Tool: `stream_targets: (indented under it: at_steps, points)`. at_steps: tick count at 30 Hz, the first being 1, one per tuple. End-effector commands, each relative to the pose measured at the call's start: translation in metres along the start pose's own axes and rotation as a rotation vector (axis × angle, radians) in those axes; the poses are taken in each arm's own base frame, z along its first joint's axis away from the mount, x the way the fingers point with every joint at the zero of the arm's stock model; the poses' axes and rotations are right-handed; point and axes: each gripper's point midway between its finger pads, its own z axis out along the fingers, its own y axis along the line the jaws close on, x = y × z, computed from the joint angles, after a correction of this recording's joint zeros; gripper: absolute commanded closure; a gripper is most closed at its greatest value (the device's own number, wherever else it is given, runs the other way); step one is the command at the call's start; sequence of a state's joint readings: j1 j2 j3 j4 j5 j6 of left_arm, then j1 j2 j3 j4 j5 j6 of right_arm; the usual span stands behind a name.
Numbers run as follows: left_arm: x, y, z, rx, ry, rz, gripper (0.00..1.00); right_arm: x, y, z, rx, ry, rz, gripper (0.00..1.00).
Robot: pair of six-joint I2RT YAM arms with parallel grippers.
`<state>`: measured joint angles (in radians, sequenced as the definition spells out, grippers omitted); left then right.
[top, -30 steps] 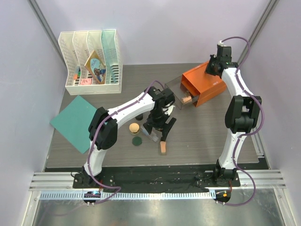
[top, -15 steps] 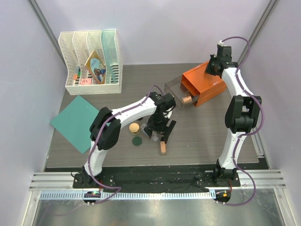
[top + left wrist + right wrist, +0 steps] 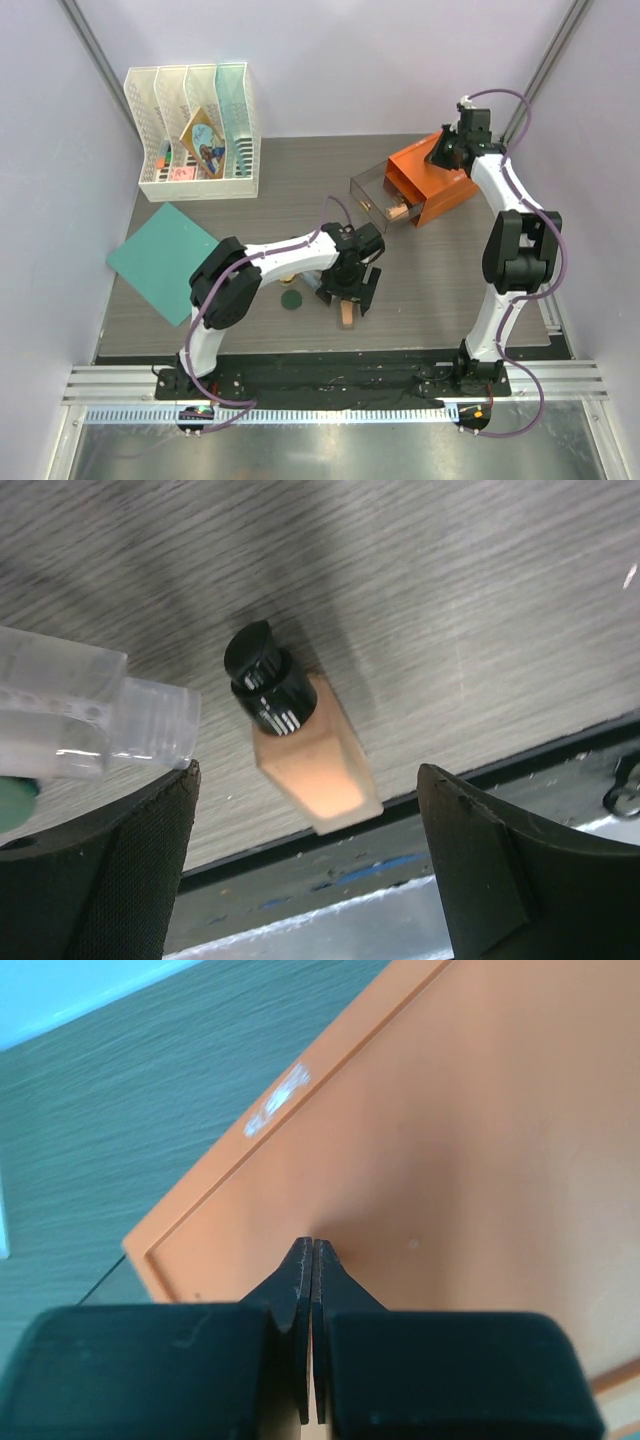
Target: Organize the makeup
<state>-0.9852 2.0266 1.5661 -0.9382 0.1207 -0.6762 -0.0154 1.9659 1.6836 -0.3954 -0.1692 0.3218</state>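
Note:
I would raise my right gripper empty if I lifted it now. The orange drawer box [image 3: 440, 178] would stay where it is, because the gripper's closed fingers only touch the box's flat top panel [image 3: 422, 164].
The peach bottle with black cap [image 3: 310, 765] lies flat on the table near the front edge; it also shows in the top view [image 3: 347, 316]. My left gripper [image 3: 351, 292] is open and hovers just above it, the bottle lying between the fingers [image 3: 130, 880] and untouched. The clear tube [image 3: 90, 715] lies just left of the bottle. A dark-green disc [image 3: 291, 299] sits further left. The tan compact is mostly hidden under my left arm. My right gripper [image 3: 313, 1252] is shut and empty, its tips at the top of the orange drawer box [image 3: 440, 178].
The box's clear drawer [image 3: 372, 200] stands pulled out, with a peach item [image 3: 397, 212] inside. A white file rack [image 3: 195, 130] stands at the back left. A teal sheet [image 3: 160, 260] lies at the left. The table's black front edge [image 3: 480, 780] runs close in front of the bottle.
My left gripper has moved toward the near edge and right, from over the clear tube to over the peach bottle. The right gripper has shifted slightly on the orange box.

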Motion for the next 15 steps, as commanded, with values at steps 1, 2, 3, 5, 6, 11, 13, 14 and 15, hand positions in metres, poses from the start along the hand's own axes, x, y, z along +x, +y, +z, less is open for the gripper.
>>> stream_targets:
  at_steps: [1, 2, 3, 5, 6, 11, 13, 14, 15]
  points:
    - [-0.020, -0.024, 0.001, 0.053, -0.122, -0.066, 0.12, 0.130, -0.021, -0.013, 0.083, 0.429, 0.068, 0.99]
    - [-0.019, -0.026, 0.005, 0.055, -0.122, -0.068, 0.12, 0.132, -0.021, -0.015, 0.079, 0.432, 0.069, 0.99]
    - [-0.018, -0.029, 0.008, 0.055, -0.121, -0.064, 0.13, 0.130, -0.018, -0.017, 0.073, 0.425, 0.069, 0.99]
    - [-0.018, -0.038, 0.016, 0.058, -0.123, -0.051, 0.14, 0.129, -0.018, -0.020, 0.071, 0.422, 0.069, 0.99]
    - [-0.018, -0.041, 0.018, 0.060, -0.122, -0.046, 0.16, 0.129, -0.018, -0.021, 0.068, 0.419, 0.070, 0.99]
    - [-0.006, -0.041, 0.031, 0.011, -0.080, -0.045, 0.64, 0.130, -0.018, -0.027, 0.070, 0.415, 0.071, 0.99]
    - [0.000, -0.039, 0.034, -0.011, -0.071, -0.051, 0.82, 0.129, -0.018, -0.028, 0.072, 0.408, 0.066, 0.99]
    - [0.004, -0.036, 0.034, -0.022, -0.060, -0.050, 0.87, 0.129, -0.018, -0.028, 0.074, 0.409, 0.066, 0.99]
    - [0.007, -0.035, 0.034, -0.030, -0.059, -0.051, 0.97, 0.128, -0.018, -0.028, 0.074, 0.405, 0.065, 0.99]
